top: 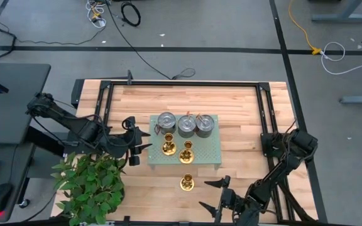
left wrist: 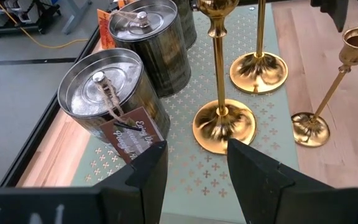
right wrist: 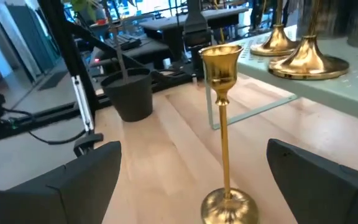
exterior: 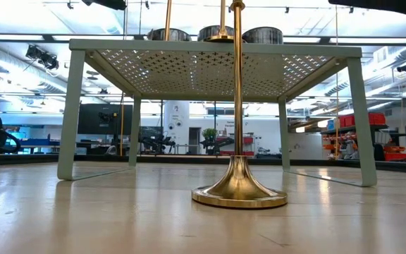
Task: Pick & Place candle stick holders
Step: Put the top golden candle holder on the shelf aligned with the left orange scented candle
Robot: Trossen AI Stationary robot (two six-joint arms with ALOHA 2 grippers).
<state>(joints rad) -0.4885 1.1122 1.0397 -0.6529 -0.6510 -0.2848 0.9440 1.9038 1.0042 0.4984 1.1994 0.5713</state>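
Observation:
My right gripper grabs the candle stick holder by its thin stem next, to place it on the green stand.
Three shiny gold candle stick holders with round flared bases, thin stems and small cup tops. Two stand upright on a pale green perforated stand: one at its left, one beside it. The third stands on its base on the wooden table, in front of the stand. My left gripper is open at the stand's left edge, its fingers pointing at the left holder. My right gripper is open, just right of the third holder, touching nothing.
Three lidded metal tins with tags stand along the stand's far side. A potted green plant sits at the table's near left corner, close to my left arm. A black frame rail runs around the table.

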